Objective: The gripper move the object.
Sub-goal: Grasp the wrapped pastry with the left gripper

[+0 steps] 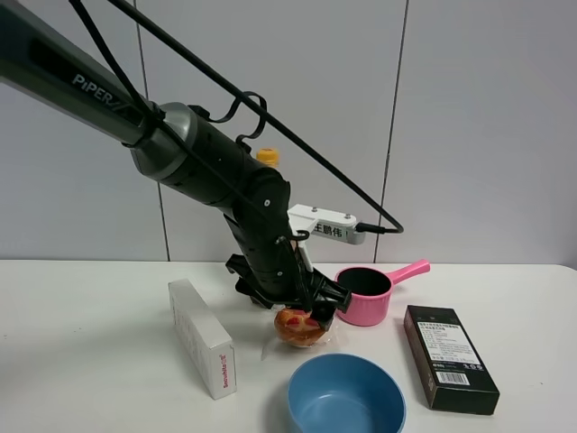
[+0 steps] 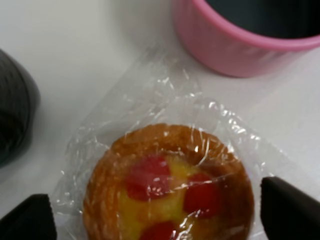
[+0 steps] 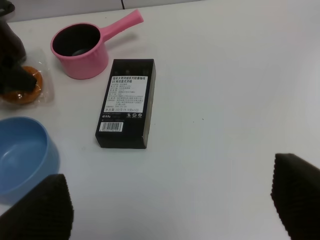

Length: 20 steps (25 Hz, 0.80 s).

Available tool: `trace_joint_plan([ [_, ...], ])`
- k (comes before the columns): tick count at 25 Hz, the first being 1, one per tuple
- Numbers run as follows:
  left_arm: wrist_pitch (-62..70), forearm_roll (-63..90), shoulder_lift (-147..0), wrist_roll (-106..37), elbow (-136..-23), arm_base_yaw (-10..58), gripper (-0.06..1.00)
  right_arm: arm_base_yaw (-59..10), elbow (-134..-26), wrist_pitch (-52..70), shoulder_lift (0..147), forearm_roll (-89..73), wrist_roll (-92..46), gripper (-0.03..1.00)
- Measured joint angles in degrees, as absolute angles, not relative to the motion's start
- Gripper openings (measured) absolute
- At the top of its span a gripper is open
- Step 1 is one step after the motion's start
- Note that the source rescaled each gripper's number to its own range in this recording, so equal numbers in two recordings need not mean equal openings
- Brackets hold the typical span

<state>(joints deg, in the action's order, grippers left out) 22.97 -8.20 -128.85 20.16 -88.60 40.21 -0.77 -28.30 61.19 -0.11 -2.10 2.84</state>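
My left gripper next needs to grab the pastry by its golden-brown rim [image 2: 242, 201] to move it, and this leaves the pastry's red-spotted top [image 2: 167, 187] free.
The object, a round golden-brown pastry [image 1: 299, 327] with red spots in clear plastic wrap, lies on the white table between the pink saucepan and the blue bowl. My left gripper [image 1: 312, 308] is down over it. In the left wrist view the pastry [image 2: 167, 185] sits between the two black fingertips [image 2: 30, 219], with small gaps on both sides, so the left gripper [image 2: 160, 216] is open around it. The pastry also shows in the right wrist view [image 3: 22, 86]. My right gripper [image 3: 170, 205] is open and empty above bare table, off to the right.
A pink saucepan [image 1: 365, 296] stands just behind and right of the pastry. A blue bowl [image 1: 347, 397] is in front of it. A black box [image 1: 449, 358] lies at the right and a white box [image 1: 203, 336] at the left.
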Motion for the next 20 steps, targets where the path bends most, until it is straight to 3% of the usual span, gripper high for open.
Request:
trace_joint_plan([
  [20,20.72,-8.20,-131.70,19.44,-88.60,40.21,1.00,-0.77,-28.30,61.19,-0.11,-2.10,2.84,1.00],
])
